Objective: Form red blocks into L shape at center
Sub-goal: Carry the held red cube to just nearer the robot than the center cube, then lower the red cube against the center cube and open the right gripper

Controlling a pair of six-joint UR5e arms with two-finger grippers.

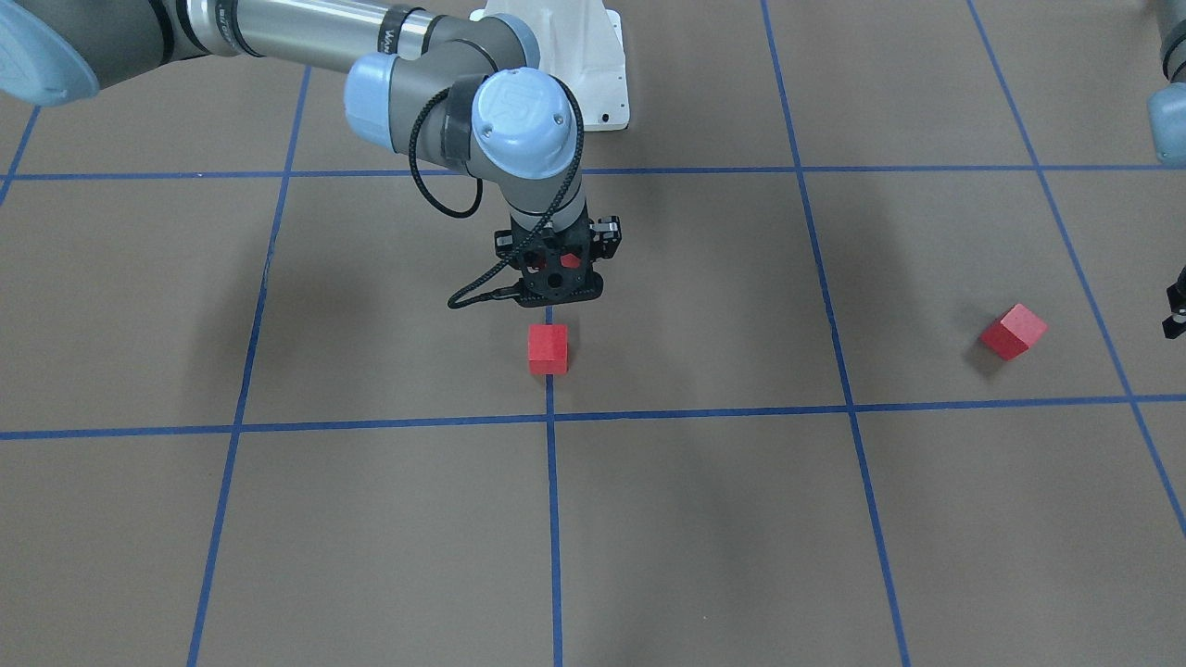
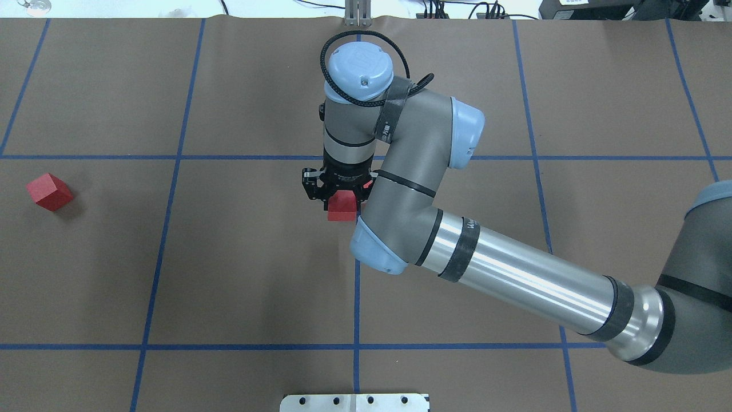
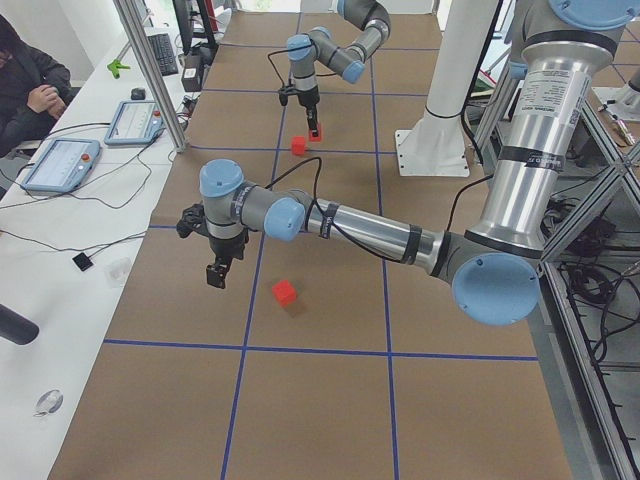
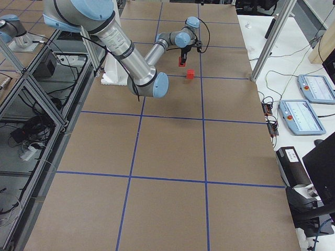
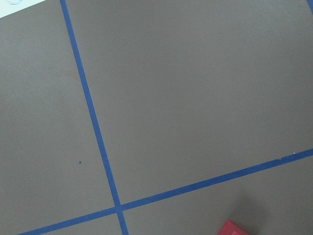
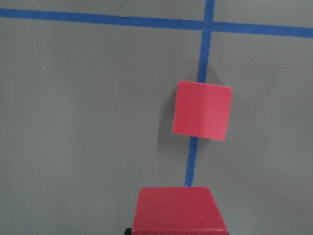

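My right gripper keeps hold of the red block until it and the second block touch, as blue tape shows in the gap between the two. It should lower the held block about 6 cm first, then let go.
My right gripper (image 1: 556,278) is shut on a red block (image 2: 341,207), which also shows at the bottom of the right wrist view (image 6: 178,209). A second red block (image 1: 548,348) sits on the vertical blue tape line at the center (image 1: 593,375), just in front of the held one, and shows in the right wrist view (image 6: 202,110). The wrist hides it in the overhead view. A third red block (image 1: 1015,331) lies tilted far on my left side (image 2: 50,191). My left gripper (image 1: 1175,310) hangs beside it at the frame's edge; I cannot tell whether it is open or shut.
The brown paper floor carries a blue tape grid (image 1: 695,412). The robot's white base plate (image 1: 607,83) stands behind the center. Operators' tablets (image 3: 60,160) and cables lie beyond the table's far edge. A corner of the third block (image 5: 234,228) shows in the left wrist view.
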